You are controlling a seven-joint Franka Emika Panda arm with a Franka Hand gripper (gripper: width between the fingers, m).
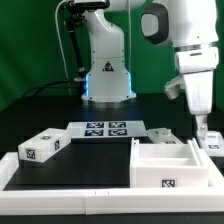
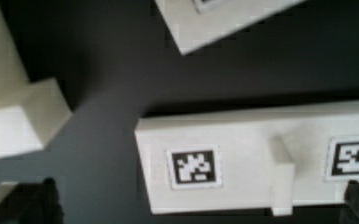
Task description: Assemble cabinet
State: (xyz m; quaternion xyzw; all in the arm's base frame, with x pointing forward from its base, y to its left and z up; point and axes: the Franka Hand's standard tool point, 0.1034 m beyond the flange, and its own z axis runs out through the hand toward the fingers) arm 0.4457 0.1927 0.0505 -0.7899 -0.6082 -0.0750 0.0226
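My open fingers, above the white door and short of its thin handle (image 2: 282,176), should lower about 4 cm and move about 3 cm across toward the handle before closing.
The cabinet body (image 1: 165,165), a large white open box with a tag on its front, stands at the front on the exterior view's right. My gripper (image 1: 201,130) hangs low beside its far right corner, over a small white tagged piece (image 1: 212,146). In the wrist view the gripper (image 2: 194,205) is open and empty. Its dark fingertips (image 2: 25,200) stand wide apart on either side of a white piece with two tags (image 2: 247,160) lying below them. I cannot tell whether they touch it.
The marker board (image 1: 100,128) lies in front of the robot base (image 1: 105,70). A white tagged block (image 1: 42,147) lies on the exterior view's left, and another small white piece (image 1: 160,135) lies behind the cabinet. A white rim (image 1: 60,186) borders the table front. More white parts (image 2: 247,25) show in the wrist view.
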